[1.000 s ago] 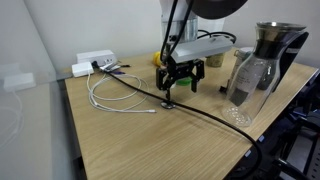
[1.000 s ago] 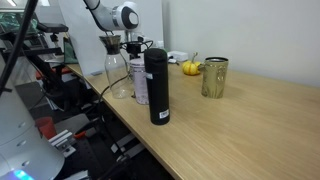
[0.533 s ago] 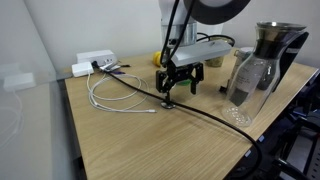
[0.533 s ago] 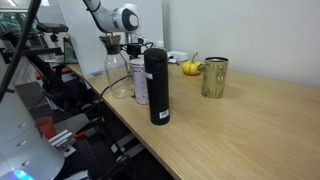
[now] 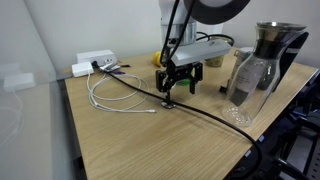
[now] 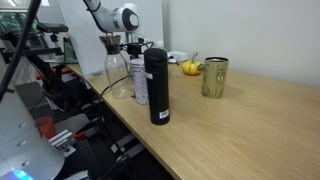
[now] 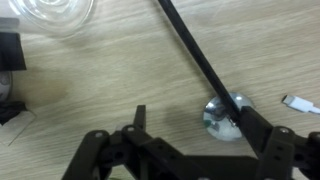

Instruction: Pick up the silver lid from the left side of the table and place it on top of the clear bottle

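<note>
The silver lid's rim and bottom need to stay free to place on the clear bottle, so my gripper needs to grab the lid from above at its top center next.
The silver lid, a small flat shiny disc, lies on the wooden table in the wrist view. My gripper is low over it with its jaws open wide. The right finger overlaps the lid's edge and the left finger stands well clear. In an exterior view the gripper hangs just above the tabletop, left of the clear bottle. The clear bottle stands uncapped. The lid shows as a shiny disc under the gripper in one exterior view but is not visible in the other.
A black cable runs diagonally over the table and across the lid. A glass carafe, white power strip and white cord share the table. A black flask, metal mug and yellow object also stand here.
The gripper has sunk slightly toward the table over the last second. Nothing else has moved.
</note>
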Tool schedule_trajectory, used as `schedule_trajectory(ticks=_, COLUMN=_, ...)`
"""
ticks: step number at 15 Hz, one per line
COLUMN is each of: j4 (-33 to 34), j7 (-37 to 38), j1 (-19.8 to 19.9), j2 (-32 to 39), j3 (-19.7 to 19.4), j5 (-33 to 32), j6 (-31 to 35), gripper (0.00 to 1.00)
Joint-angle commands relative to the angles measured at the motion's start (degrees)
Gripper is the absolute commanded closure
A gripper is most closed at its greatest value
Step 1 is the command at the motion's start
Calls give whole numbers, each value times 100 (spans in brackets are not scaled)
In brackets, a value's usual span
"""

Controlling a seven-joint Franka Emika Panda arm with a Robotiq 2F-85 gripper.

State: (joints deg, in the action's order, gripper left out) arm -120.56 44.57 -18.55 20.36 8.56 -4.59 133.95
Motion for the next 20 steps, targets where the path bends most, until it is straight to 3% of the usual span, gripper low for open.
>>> schedule_trajectory(ticks=1, j4=29, j7=-20, j1=-67, j2=54, j3=-90, j5=-101, j6=77, gripper=6)
schedule_trajectory(ticks=7, j4=32, j7=23, j1=-69, j2=55, j3=-133, j5=-147, j6=93, gripper=9)
schedule_trajectory(ticks=9, j4=38, j7=58, j1=-65, j2=59, j3=-163, j5=-168, j6=112, gripper=31)
schedule_trajectory(ticks=14, j4=97, j7=54, j1=-72, j2=73, j3=-175, j5=-171, j6=157, gripper=51)
schedule_trajectory(ticks=16, j4=100, j7=56, j1=-73, j2=70, j3=-178, j5=-170, j6=187, gripper=55)
schedule_trajectory(ticks=18, j4=93, j7=50, j1=-67, j2=75, j3=-178, j5=-158, j6=188, gripper=47)
schedule_trajectory(ticks=20, j4=91, j7=35, j1=-61, j2=85, j3=-176, j5=-141, j6=196, gripper=46)
